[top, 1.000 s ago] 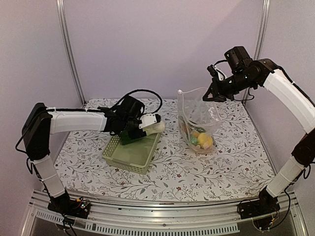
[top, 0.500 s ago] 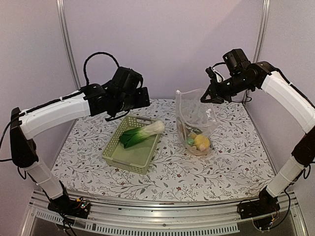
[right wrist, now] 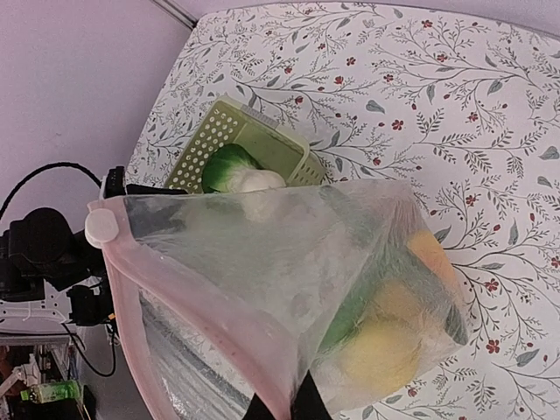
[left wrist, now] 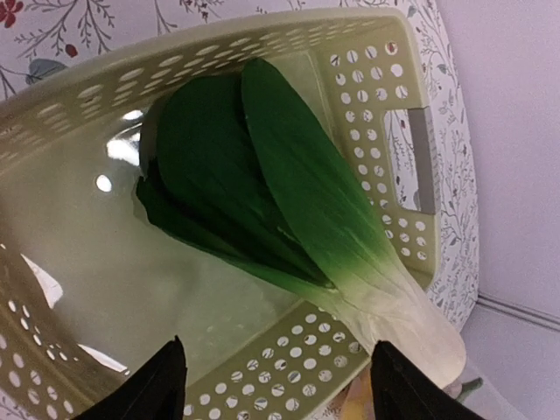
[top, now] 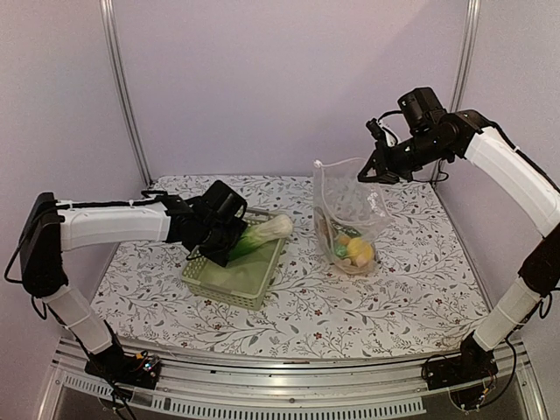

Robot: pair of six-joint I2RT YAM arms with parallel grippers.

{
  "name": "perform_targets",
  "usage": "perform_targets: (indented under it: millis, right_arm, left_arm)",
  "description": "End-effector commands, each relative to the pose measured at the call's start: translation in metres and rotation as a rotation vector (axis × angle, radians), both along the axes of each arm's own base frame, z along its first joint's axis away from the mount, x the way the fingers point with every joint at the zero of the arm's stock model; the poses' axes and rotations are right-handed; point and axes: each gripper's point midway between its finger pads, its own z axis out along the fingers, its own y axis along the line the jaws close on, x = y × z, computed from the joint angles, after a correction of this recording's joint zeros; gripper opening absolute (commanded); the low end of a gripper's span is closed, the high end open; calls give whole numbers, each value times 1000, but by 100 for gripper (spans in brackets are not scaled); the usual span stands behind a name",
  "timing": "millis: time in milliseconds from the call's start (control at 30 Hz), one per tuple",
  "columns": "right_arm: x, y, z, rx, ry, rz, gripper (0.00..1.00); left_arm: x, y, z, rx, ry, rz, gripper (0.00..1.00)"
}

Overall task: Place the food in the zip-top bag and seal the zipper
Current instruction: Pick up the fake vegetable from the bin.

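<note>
The bok choy (top: 261, 236) should enter the zip-top bag with its white stem first, so next my left gripper needs to grab its green leaves, leaving that stem free.
The green leafy bok choy (top: 261, 236) lies in the pale green basket (top: 230, 282), its white stem over the far rim; the left wrist view shows it (left wrist: 289, 210) close below. My left gripper (top: 229, 238) is open and empty just above the basket's left part, fingertips (left wrist: 166, 385) spread wide. My right gripper (top: 374, 168) is shut on the top edge of the clear zip-top bag (top: 350, 214) and holds it upright and open. The pinkish zipper (right wrist: 188, 315) runs along the mouth. Yellow and orange fruits (right wrist: 385, 350) and a green piece lie in the bag's bottom.
The floral tablecloth (top: 385, 297) covers the table. Metal frame posts (top: 122, 87) stand at the back corners. The basket has a handle slot (left wrist: 422, 157) on its far wall.
My left arm rose up and away from the basket, leaving the bok choy lying there, then came back down over the basket. The right gripper kept holding the bag up.
</note>
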Motion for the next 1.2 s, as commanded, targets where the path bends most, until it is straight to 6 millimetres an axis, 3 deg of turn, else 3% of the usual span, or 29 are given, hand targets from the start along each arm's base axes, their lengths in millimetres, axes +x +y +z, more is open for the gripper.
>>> perform_targets:
  millis: [0,300,600,800,867,933,1167]
  right_arm:
    - [0,2,2,23,-23,22,1]
    - [-2,1,5,35,-22,20,1]
    - [-1,0,9,35,-28,9,1]
    - [-2,-2,8,32,-22,-4,1]
    - [-2,-3,8,32,-21,-8,1]
    - [-2,-3,8,30,-21,-14,1]
    - [-1,-8,10,20,-32,-38,1]
  left_arm:
    - [10,5,6,-199,-19,199,73]
    - [43,19,-5,-279,-42,299,73]
    - [52,7,-46,-330,96,313,73]
    - [70,9,-58,-309,103,299,64]
    - [78,9,-61,-331,94,292,53]
    - [88,10,-51,-333,46,273,37]
    - [117,8,26,-267,-173,148,9]
